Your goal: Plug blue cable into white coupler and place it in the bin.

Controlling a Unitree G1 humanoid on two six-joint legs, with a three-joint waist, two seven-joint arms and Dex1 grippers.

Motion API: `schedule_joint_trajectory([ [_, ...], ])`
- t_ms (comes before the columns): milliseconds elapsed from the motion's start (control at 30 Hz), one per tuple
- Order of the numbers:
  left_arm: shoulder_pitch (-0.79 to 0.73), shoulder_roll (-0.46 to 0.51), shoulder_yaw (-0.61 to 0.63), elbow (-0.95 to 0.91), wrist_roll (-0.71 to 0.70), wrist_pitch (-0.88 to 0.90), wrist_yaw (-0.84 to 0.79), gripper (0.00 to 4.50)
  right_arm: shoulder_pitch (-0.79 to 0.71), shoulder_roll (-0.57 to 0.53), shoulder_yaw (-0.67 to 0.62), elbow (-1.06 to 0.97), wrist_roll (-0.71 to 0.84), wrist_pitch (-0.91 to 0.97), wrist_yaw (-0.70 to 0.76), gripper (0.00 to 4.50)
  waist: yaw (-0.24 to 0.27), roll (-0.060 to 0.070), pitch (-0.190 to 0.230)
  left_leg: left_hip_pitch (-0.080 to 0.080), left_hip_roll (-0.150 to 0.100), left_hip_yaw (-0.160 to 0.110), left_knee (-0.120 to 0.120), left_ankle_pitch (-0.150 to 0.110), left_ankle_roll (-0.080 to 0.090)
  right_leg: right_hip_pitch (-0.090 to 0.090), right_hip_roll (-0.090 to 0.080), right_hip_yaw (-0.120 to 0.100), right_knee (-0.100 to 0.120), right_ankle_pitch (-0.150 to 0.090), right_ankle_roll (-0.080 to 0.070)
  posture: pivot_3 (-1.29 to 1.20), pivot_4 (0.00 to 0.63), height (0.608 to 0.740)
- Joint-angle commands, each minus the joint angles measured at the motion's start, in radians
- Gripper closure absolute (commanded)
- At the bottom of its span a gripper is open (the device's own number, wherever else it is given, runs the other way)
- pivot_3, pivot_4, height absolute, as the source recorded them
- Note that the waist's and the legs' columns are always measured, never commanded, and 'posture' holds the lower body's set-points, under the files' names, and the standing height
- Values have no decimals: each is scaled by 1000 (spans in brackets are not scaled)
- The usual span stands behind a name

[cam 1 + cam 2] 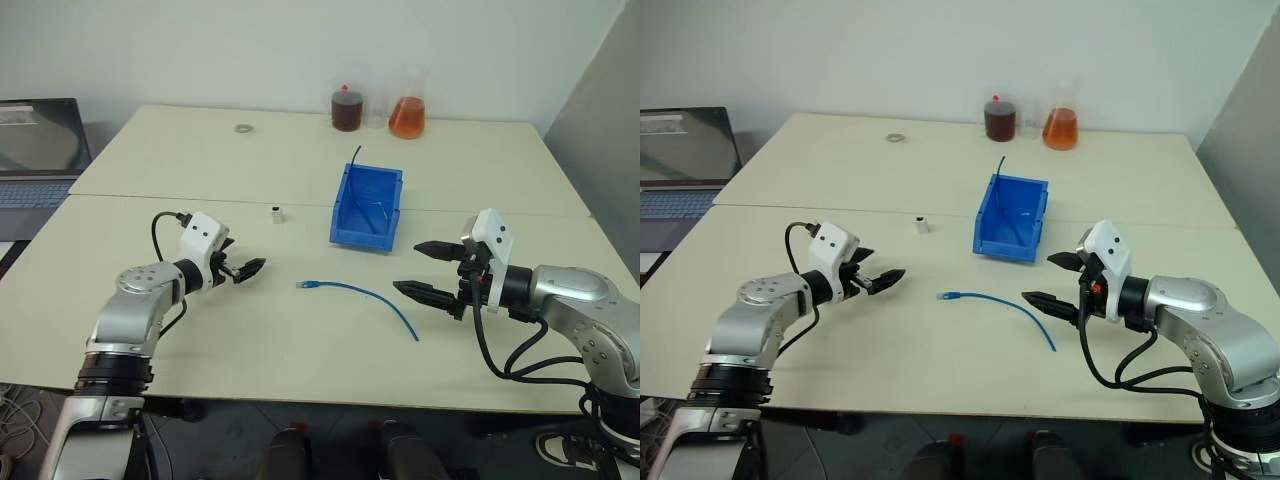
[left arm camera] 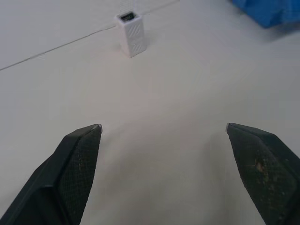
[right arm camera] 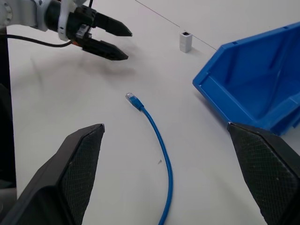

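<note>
Next, the left gripper will grab the blue cable by its clear plug, since the cable lies on the table with its plug end pointing toward the left gripper.
The blue cable (image 1: 362,296) lies loose on the table in a gentle curve, its clear plug end (image 3: 131,97) pointing toward my left side. Upright behind it, near the table seam, stands the white coupler (image 1: 277,213), its dark opening facing up (image 2: 130,33). The bin (image 1: 367,206), bright blue, sits right of the coupler. My left gripper (image 1: 246,269) hovers open, short of the coupler and left of the plug. On the other side, my right gripper (image 1: 422,269) is open too, just beyond the cable's far end, nothing between its fingers.
Two flasks of dark red (image 1: 346,108) and orange (image 1: 407,117) liquid stand at the table's far edge, with a small metal ring (image 1: 242,128) to their left. A laptop (image 1: 35,150) sits off the table's left side. A second blue cable (image 1: 355,154) pokes up from inside the bin.
</note>
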Motion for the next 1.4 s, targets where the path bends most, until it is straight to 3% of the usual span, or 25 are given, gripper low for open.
schedule_joint_trajectory([
  [33,-64,11,-130,45,46,-188,-248,0,11,-2,-19,-42,31,-1,-26,34,5,0,0,0,0,0,1,0,0,0,-1,1,0,-2,3,0,150,740],
  [167,-144,-54,-259,288,197,-488,-315,0,11,-5,-13,-41,39,-3,-46,34,8,0,0,2,0,1,1,0,0,2,-1,3,-1,-2,5,0,150,740],
  [400,-295,-153,-321,653,321,-744,-319,0,41,-17,-31,-68,57,7,-74,34,11,0,0,-1,1,2,2,0,1,0,3,2,0,-2,5,0,150,740],
  [667,-342,-134,-293,809,331,-790,-371,0,76,-29,-53,-100,80,13,-111,34,2,0,-1,2,3,1,6,0,1,3,4,2,3,-2,6,0,150,740],
  [700,-342,-132,-294,819,336,-785,-374,378,78,-30,-54,-100,81,11,-112,0,-4,0,-1,2,3,1,7,0,1,3,4,2,4,-2,6,0,150,740],
  [900,-348,-165,-294,848,333,-717,-409,1608,73,-46,-56,-86,86,5,-114,0,-13,2,-2,3,4,0,10,0,1,4,7,2,7,-1,6,0,150,740],
  [1200,-368,-130,-287,907,359,-712,-395,3496,80,-77,-54,-92,98,0,-108,0,-14,3,-3,3,5,0,13,0,1,5,9,3,7,-1,6,0,150,740],
  [1333,-342,-112,-294,871,354,-729,-446,4244,81,-74,-48,-93,107,-2,-116,0,-16,3,-3,4,5,0,13,0,1,5,11,4,7,-1,6,0,150,740],
  [1400,-334,-113,-283,845,336,-710,-458,4261,86,-73,-47,-91,109,-4,-118,0,-17,3,-3,3,5,0,12,0,1,5,12,4,6,-1,6,0,150,740],
])
